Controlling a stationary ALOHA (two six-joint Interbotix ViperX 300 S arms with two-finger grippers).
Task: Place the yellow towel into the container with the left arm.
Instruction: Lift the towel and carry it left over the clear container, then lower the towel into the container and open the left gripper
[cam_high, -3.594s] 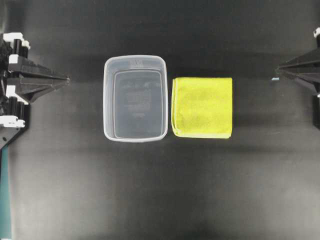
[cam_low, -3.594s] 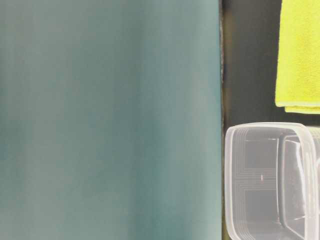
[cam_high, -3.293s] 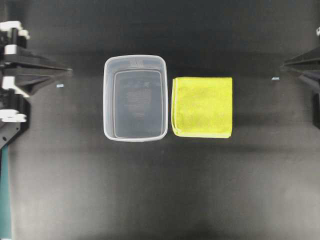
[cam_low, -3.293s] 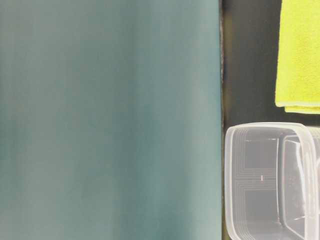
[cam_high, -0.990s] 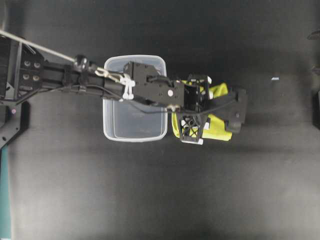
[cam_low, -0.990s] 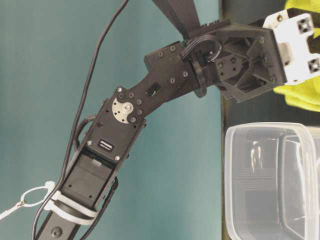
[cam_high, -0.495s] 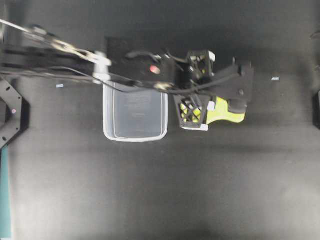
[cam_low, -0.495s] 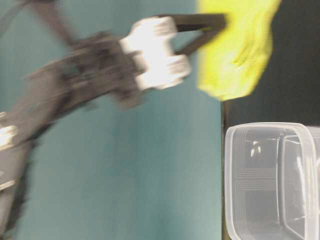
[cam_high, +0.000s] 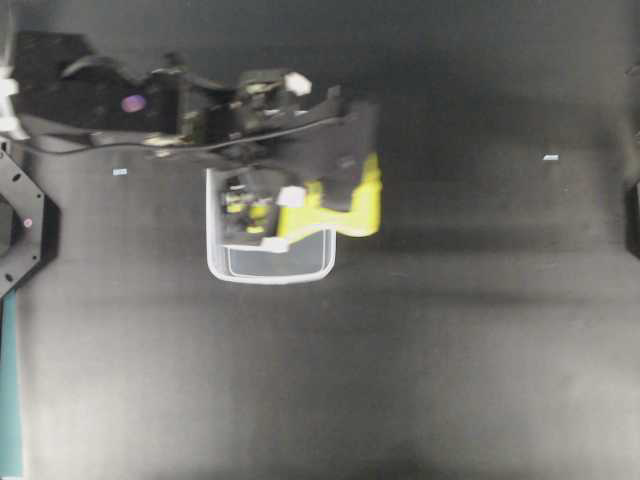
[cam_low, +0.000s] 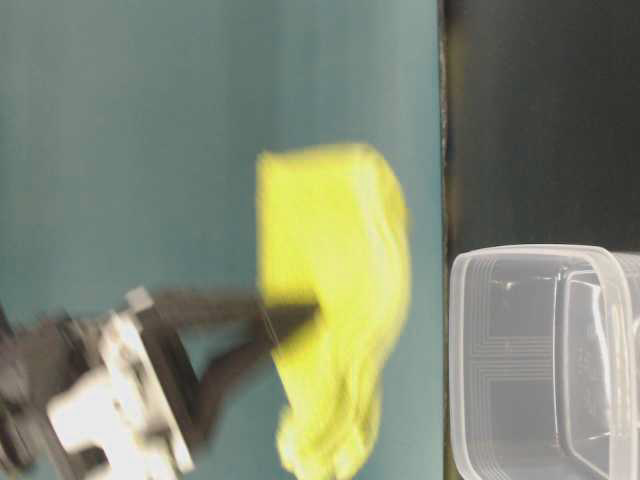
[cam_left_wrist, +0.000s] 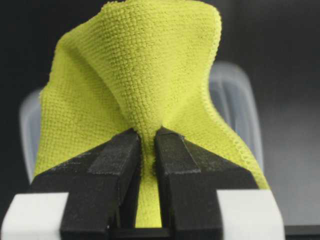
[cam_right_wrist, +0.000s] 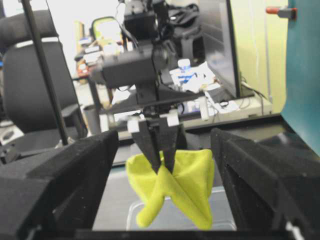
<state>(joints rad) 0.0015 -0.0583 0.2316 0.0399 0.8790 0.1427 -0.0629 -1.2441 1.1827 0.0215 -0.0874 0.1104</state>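
My left gripper needs to lower the towel about 5 cm and move it about 3 cm back toward my base before it opens: the bunched yellow towel (cam_high: 362, 212) hangs above and partly beside the clear container (cam_high: 268, 272).
My left gripper (cam_high: 298, 218) is shut on the yellow towel (cam_high: 352, 205) and holds it bunched in the air above the right part of the clear container (cam_high: 268, 272). In the left wrist view the black jaws (cam_left_wrist: 147, 137) pinch a fold of the towel (cam_left_wrist: 145, 65), with the container (cam_left_wrist: 235, 100) blurred below. In the table-level view the towel (cam_low: 335, 340) hangs clear of the container (cam_low: 540, 360). The right wrist view shows the left gripper (cam_right_wrist: 162, 167) with the towel (cam_right_wrist: 177, 187) dangling above the container (cam_right_wrist: 222, 212). My right gripper (cam_right_wrist: 165, 134) is open, empty and far back.
The black tabletop (cam_high: 450, 350) surrounds the container. A teal wall (cam_low: 200, 150) fills the left of the table-level view. Small pale marks (cam_high: 549, 158) lie on the table. A cluttered lab background (cam_right_wrist: 190, 70) shows behind the left arm.
The towel lay flat to the right of the container. My left arm reached over, closed on it, lifted it and carried it left, over the container. The right gripper left the overhead view.
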